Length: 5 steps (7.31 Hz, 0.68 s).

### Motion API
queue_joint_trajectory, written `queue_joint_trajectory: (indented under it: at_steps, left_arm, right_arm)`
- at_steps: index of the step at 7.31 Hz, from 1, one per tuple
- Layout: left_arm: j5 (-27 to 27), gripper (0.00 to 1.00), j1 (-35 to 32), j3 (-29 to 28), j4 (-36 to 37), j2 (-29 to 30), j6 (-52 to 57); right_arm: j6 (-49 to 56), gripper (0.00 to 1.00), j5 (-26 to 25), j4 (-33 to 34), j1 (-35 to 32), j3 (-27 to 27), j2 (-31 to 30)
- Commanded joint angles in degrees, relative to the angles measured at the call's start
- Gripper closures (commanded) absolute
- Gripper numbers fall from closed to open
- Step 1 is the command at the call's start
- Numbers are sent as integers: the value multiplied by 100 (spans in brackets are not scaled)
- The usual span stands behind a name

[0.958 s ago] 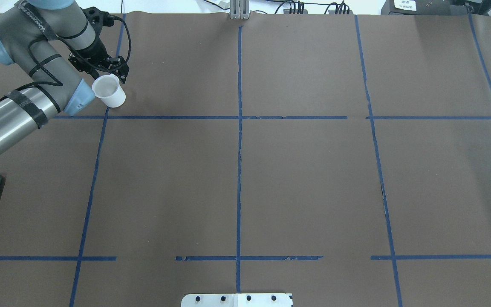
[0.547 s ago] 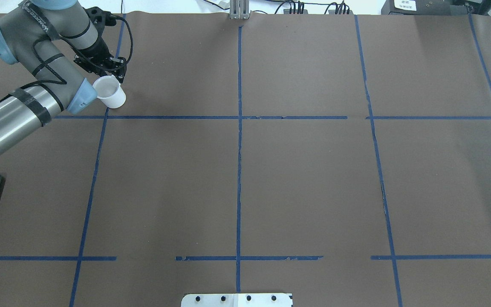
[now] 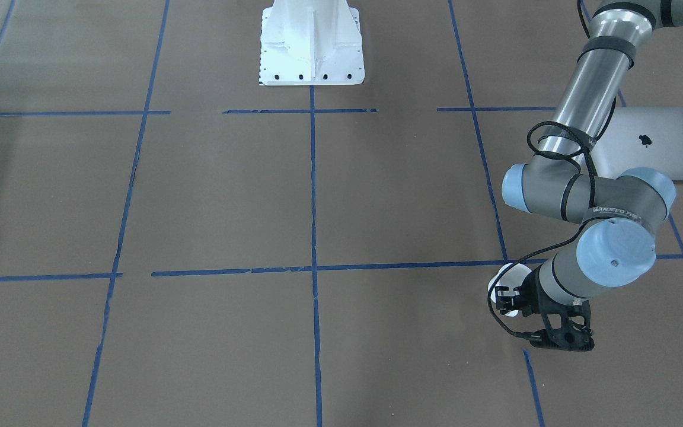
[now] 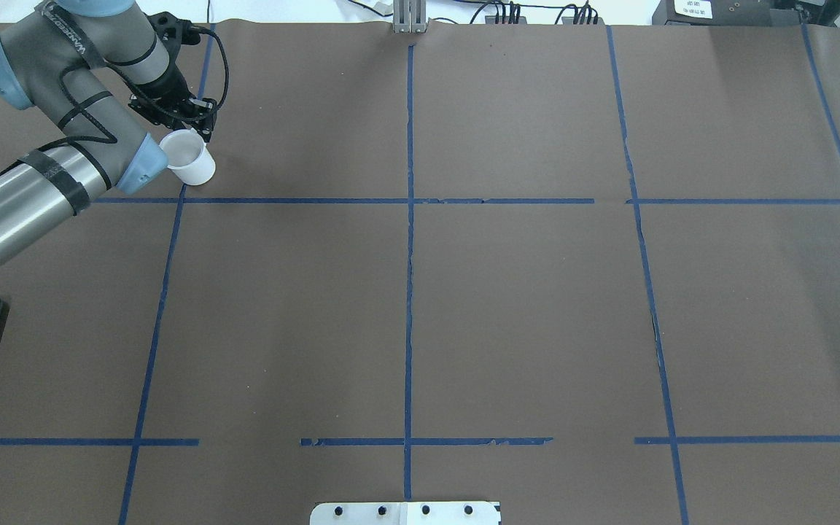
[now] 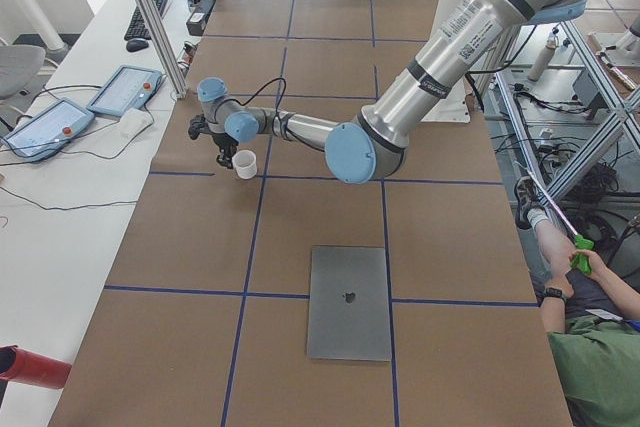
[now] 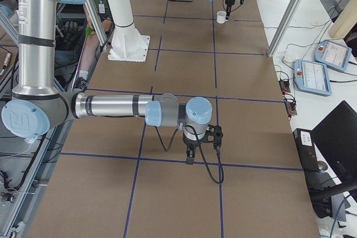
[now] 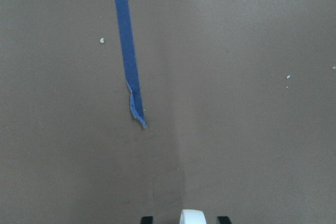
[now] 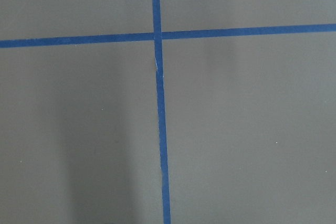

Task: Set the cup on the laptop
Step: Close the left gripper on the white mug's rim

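Next, the left gripper takes hold of the white cup by its handle (image 7: 193, 216) to set it on the laptop.
The white cup (image 4: 188, 157) stands upright on the brown table at the far left, seen also in the front view (image 3: 503, 276) and the left view (image 5: 245, 163). My left gripper (image 4: 199, 128) hangs over the cup's far rim. In the left wrist view its two dark fingertips (image 7: 147, 219) stand apart on either side of a white part of the cup (image 7: 192, 216), with gaps on both sides, and they are closing. The silver laptop (image 3: 656, 142) lies closed near the robot's side, well away from the cup (image 5: 348, 302). My right gripper (image 6: 202, 147) shows only in the right view; I cannot tell its state.
Blue tape lines (image 4: 409, 219) grid the brown paper-covered table. The robot's white base plate (image 3: 312, 41) sits mid-table at the robot's edge. The left arm's forearm (image 3: 584, 101) passes over the laptop's corner. An operator (image 5: 595, 347) sits beside the table.
The left wrist has lowered slightly, at the cup's far rim. The cup has stayed in about the same place.
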State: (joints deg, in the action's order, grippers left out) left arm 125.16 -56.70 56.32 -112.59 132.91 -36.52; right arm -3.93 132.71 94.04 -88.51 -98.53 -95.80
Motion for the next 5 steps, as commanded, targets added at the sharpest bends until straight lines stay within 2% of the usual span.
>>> queue_joint_trajectory:
  at_steps: [1,2,3,4,5]
  left_arm:
    - [0,55,10,-112,-26,50,-4]
    - [0,60,10,-156,-52,85,-4]
    - [17,77,10,-156,-43,103,-30]
    - [26,99,10,-148,-52,121,-179]
    - [44,100,-17,-130,-52,138,-189]
  right_arm:
    - [-3,0,0,0,0,0,0]
    - [6,0,0,0,0,0,0]
    - [-3,0,0,0,0,0,0]
    - [6,0,0,0,0,0,0]
    - [6,0,0,0,0,0,0]
